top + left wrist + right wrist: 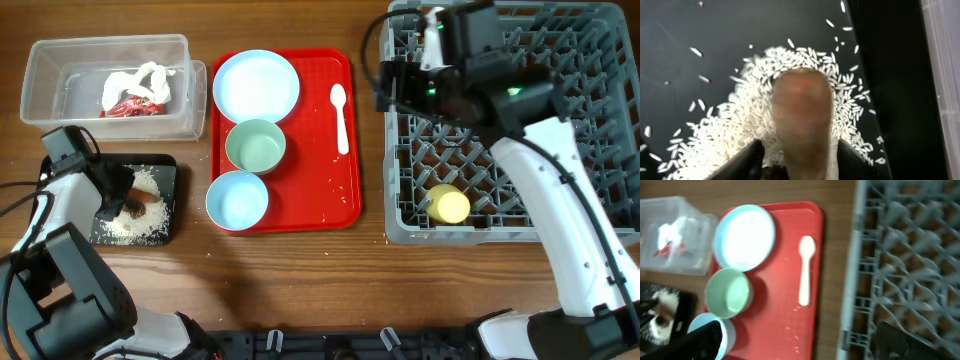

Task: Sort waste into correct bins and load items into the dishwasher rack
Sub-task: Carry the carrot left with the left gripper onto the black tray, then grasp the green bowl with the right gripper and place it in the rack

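Observation:
The mint bowl needs to be tipped into the dishwasher rack, so my right gripper should next grab the mint bowl's rim (283,144) on the side facing the spoon (340,115).
My left gripper (118,197) is over the black tray (165,232), opening to let go of the brown sausage-like stick (804,117) just above the white rice-like crumbs (747,120). The clear tub (60,60) holds the crumpled tissue (140,78) and red wrapper (128,106). The plate (256,84), mint bowl (255,145), pale bowl (237,198) and spoon (340,115) lie on the red tray (345,205). The yellow cup (448,204) lies in the grey rack (400,232). My right gripper (392,85) is open and empty over the rack's left edge.
In the right wrist view the open right gripper (800,345) looks down on the plate (744,236), mint bowl (727,292), spoon (805,270) and rack wall (860,255). A strip of bare wood lies between the red tray and the rack.

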